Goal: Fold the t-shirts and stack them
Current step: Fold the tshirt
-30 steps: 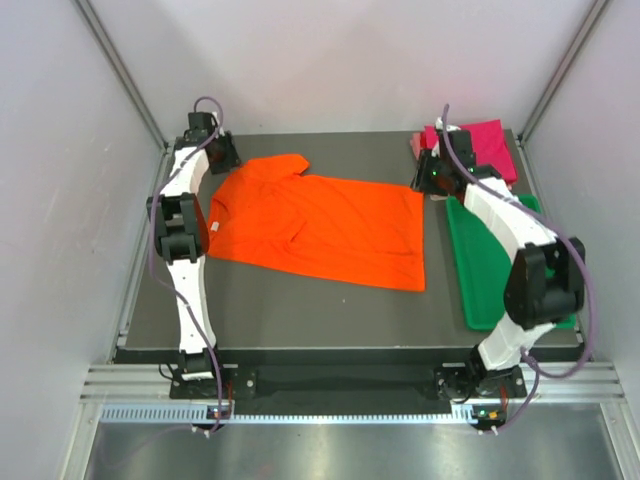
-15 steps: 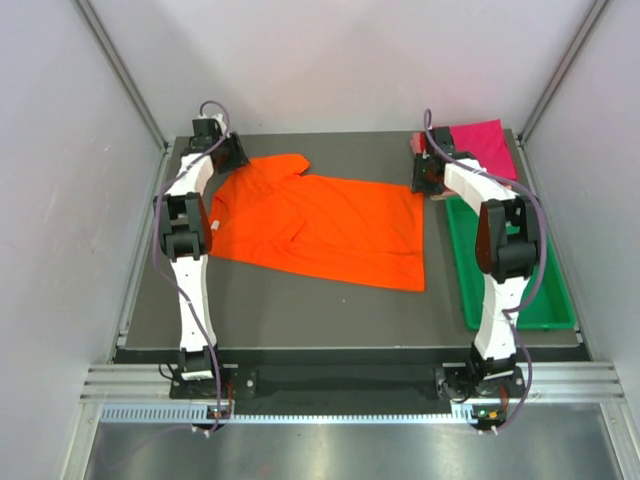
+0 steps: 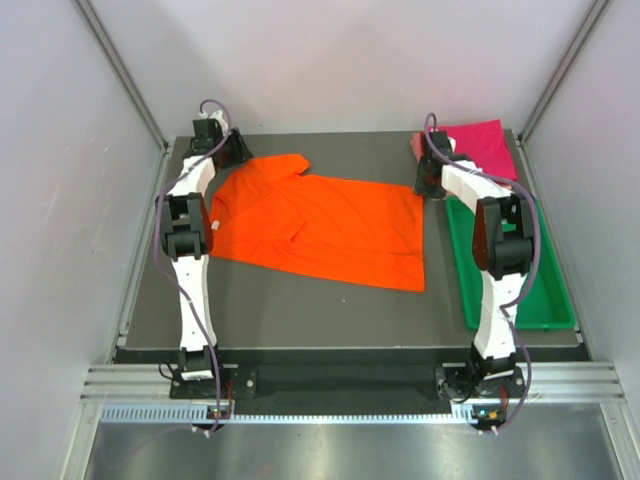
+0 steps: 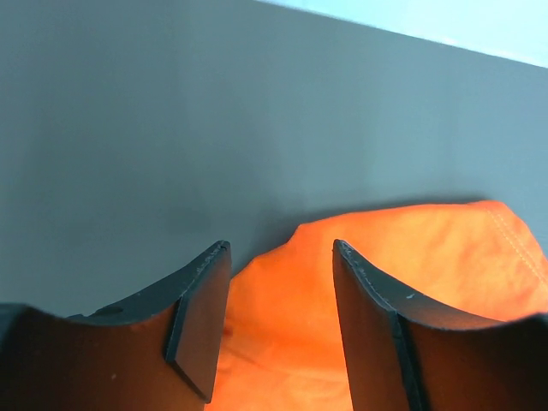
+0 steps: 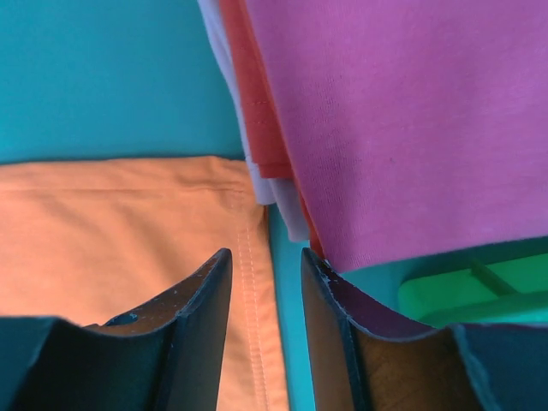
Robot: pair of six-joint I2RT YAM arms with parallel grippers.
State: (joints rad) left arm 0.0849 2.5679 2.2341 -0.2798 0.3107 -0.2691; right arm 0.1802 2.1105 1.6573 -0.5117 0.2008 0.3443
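Observation:
Next, my left gripper grabs the orange t-shirt's far edge at the sleeve to fold that far side over the t-shirt's body.
The bright orange collared t-shirt lies spread flat across the middle of the table. My left gripper is open over its far left sleeve; in the left wrist view orange cloth fills the gap between the open jaws. My right gripper is open at the shirt's far right corner; its wrist view shows the hemmed edge between the jaws. The folded magenta t-shirt lies at the far right corner on top of a pale one.
A green plastic tray lies along the table's right side, just in front of the folded stack. White walls and metal posts close in the table on three sides.
The right arm has swung its elbow inward, keeping its gripper at the shirt's far right corner. The left gripper has edged a little to the right by the sleeve.

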